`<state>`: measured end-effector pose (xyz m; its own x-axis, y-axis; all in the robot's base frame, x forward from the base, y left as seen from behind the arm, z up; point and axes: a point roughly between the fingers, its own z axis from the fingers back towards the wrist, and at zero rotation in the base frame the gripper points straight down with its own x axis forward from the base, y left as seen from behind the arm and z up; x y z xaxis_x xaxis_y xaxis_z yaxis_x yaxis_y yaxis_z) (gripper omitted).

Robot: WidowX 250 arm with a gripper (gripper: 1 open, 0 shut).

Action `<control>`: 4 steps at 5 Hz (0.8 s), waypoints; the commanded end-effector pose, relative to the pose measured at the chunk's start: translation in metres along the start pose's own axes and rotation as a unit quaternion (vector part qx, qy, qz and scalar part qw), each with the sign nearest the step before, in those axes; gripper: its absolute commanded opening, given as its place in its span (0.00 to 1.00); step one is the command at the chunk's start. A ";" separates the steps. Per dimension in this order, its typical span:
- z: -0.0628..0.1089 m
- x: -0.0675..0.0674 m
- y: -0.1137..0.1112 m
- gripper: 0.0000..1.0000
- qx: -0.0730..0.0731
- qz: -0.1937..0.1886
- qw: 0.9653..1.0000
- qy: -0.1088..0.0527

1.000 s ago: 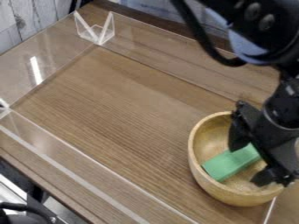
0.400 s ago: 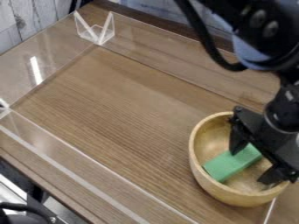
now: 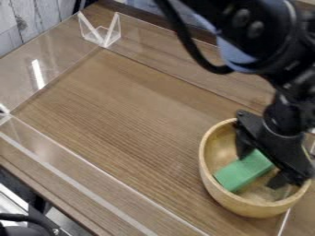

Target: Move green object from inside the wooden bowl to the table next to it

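Observation:
I should next grab the green object with my gripper by its upper end [image 3: 256, 159] to move it out of the wooden bowl to the table.
The light tan wooden bowl [image 3: 218, 185] sits at the front right of the brown wood-grain table [image 3: 123, 111]. A flat green object [image 3: 242, 172] lies tilted inside the bowl. My black gripper [image 3: 268, 160] points down into the bowl, open, with one finger on each side of the green object. Whether the fingers touch it I cannot tell. The arm comes in from the upper right and hides the bowl's far rim.
Clear acrylic walls [image 3: 43, 152] run along the table's edges, with a clear bracket [image 3: 99, 30] at the far left corner. The bowl stands close to the front right wall. Bare tabletop stretches to the left of the bowl.
The gripper has shifted a little to the left over the bowl and rolled about its own axis. The arm above has swung left. The green object and bowl stay put.

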<state>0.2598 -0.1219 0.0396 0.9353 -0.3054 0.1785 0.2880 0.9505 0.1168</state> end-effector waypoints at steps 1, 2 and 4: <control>0.002 0.007 0.000 1.00 -0.007 0.002 1.000 -0.025; -0.009 0.007 -0.007 0.00 -0.009 -0.002 1.000 -0.028; 0.020 0.019 0.011 0.00 -0.012 -0.007 0.998 -0.058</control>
<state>0.2663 -0.1151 0.0454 0.9167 -0.3296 0.2260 0.3135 0.9438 0.1049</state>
